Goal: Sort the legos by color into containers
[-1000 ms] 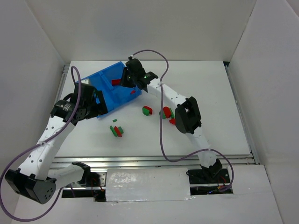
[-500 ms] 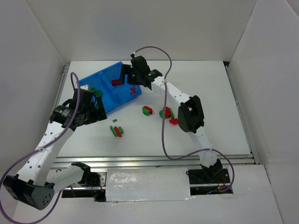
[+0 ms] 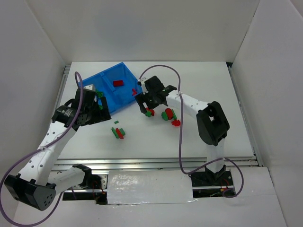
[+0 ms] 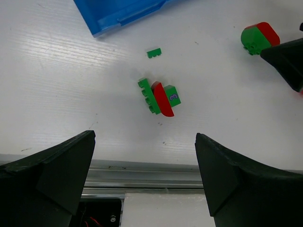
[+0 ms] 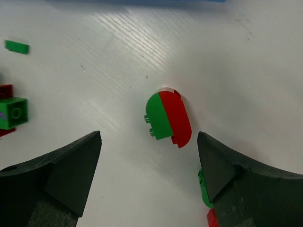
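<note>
My right gripper grabs the red-green pair across its green and red sides next. The rounded end then stays free to hand over to my left gripper.
The blue bin stands at the back left; green legos lie in its left compartment and red legos in its right one. My right gripper hangs open just above a rounded red-green pair on the table, nothing between its fingers. My left gripper stands open and empty by the bin's near corner. Ahead of it lies a joined red-green cluster and a tiny green piece.
Another red-green pair and a red brick lie right of the right gripper. The bin's near corner shows at the top of the left wrist view. White walls close in the table on three sides.
The right gripper has opened and moved from over the bin's right compartment to the near right, down over the rounded pair. The left arm shifted slightly.
</note>
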